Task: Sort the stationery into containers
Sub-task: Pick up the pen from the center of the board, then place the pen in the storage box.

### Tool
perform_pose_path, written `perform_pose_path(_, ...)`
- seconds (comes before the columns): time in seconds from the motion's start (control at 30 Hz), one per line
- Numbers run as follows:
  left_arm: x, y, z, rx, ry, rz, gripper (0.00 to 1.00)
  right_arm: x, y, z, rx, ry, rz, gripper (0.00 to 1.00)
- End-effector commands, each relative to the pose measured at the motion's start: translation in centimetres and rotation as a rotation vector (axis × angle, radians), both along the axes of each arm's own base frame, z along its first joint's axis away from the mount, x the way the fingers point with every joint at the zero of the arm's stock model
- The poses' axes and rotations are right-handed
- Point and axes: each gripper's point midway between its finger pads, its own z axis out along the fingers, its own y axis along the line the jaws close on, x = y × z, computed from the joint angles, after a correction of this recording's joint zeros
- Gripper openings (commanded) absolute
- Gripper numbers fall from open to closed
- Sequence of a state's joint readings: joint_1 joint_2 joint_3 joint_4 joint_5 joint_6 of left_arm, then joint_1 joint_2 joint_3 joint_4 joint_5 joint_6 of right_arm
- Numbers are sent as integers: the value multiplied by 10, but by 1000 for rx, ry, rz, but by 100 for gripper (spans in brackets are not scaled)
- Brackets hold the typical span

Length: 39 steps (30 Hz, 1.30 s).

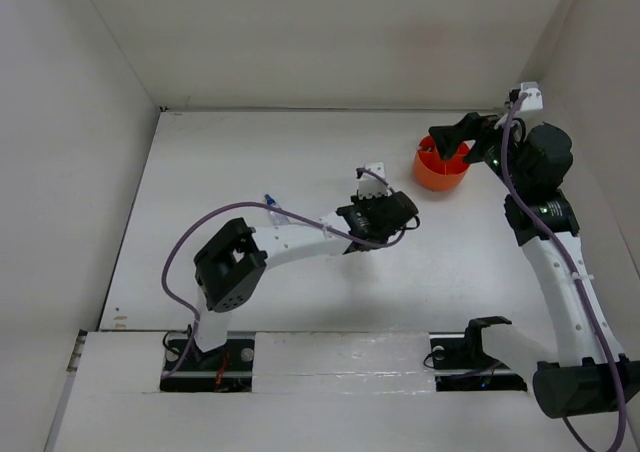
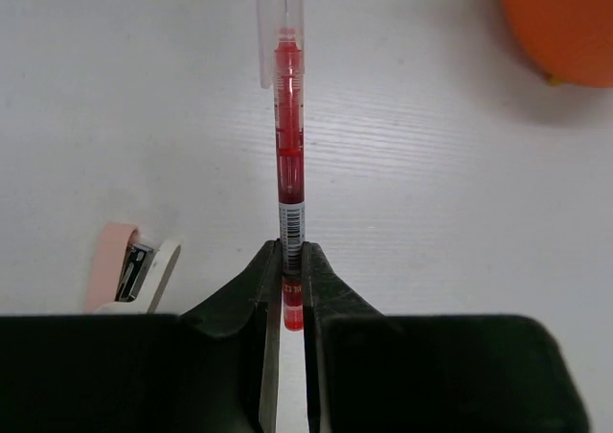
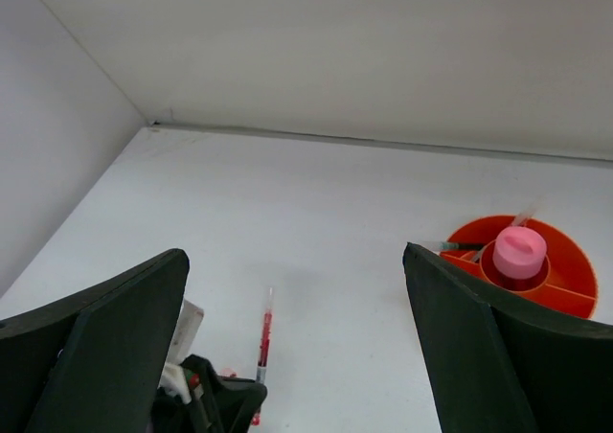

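Observation:
I will grab the red pen by its clear end [image 3: 269, 308] with my right gripper next. Then its red end is free to go into the orange tub.
My left gripper [image 2: 290, 253] is shut on the rear end of a red pen [image 2: 289, 146], which points straight away from it, low over the table. The pen also shows in the right wrist view [image 3: 263, 337]. The round orange tub [image 1: 440, 169] stands at the back right, and its edge shows in the left wrist view [image 2: 565, 21]. It holds a pink-capped tube [image 3: 520, 253] and a green pen [image 3: 460, 246]. My right gripper [image 1: 447, 137] hangs open and empty over the tub's left side, jaws wide [image 3: 292, 256]. A clear blue-capped tube [image 1: 275, 210] lies by my left forearm.
A small pink-and-white item [image 2: 129, 270] lies on the table just left of my left fingers. White walls close the table at the back and on both sides. My left gripper [image 1: 392, 212] is a little left of and nearer than the tub.

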<state>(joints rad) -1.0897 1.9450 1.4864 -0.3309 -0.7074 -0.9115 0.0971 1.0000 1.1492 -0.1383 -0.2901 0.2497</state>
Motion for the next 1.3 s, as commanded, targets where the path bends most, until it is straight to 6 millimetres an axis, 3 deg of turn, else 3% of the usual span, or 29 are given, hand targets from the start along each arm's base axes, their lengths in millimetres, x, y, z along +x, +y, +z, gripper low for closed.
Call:
perform_pose_path(0.0, -7, -21, 85, -61, -195, -121, 0, 0, 10, 26, 40, -91, 94, 100)
perform_pose_path(0.07, -12, -17, 94, -35, -225, -164, 0, -6, 23, 29, 50, -119, 197, 100)
perform_pose_path(0.13, -21, -22, 122, -118, -266, -205, 0, -10, 33, 30, 51, -131, 267, 100)
perform_pose_path(0.2, -30, -21, 124, -150, -273, -274, 0, -14, 39, 27, 55, -124, 311, 100)
perform_pose_path(0.23, -33, -19, 149, -211, -322, -296, 0, -15, 41, 23, 61, -122, 325, 100)
perform_pose_path(0.3, -40, -16, 155, -230, -344, -340, 0, -16, 42, 24, 68, -129, 336, 100)
perform_pose_path(0.33, -42, -14, 171, -258, -366, -352, 0, -17, 44, 19, 78, -113, 347, 100)
perform_pose_path(0.43, -45, -8, 177, -236, -397, -383, 0, -24, 55, 18, 103, -118, 431, 100)
perform_pose_path(0.57, -48, -2, 188, -244, -437, -403, 0, -27, 69, -1, 128, -83, 485, 100)
perform_pose_path(0.8, -54, -9, 200, -257, -458, -469, 0, -31, 104, -18, 156, -43, 572, 100)
perform_pose_path(0.93, -59, -11, 206, -279, -466, -486, 0, -22, 115, -26, 158, -19, 564, 100)
perform_pose_path(1.1, -59, -11, 206, -279, -466, -486, 0, -16, 123, -31, 168, -3, 575, 86)
perform_pose_path(1.13, -59, -11, 206, -279, -466, -486, 0, -16, 123, -26, 167, -14, 576, 72)
perform_pose_path(1.2, -58, -10, 206, -276, -468, -478, 0, -14, 124, -29, 168, -4, 575, 54)
perform_pose_path(1.23, -57, -8, 202, -266, -464, -470, 0, -16, 127, -29, 168, -4, 584, 37)
perform_pose_path(1.27, -56, -7, 202, -263, -467, -460, 0, -16, 127, -29, 168, -4, 584, 30)
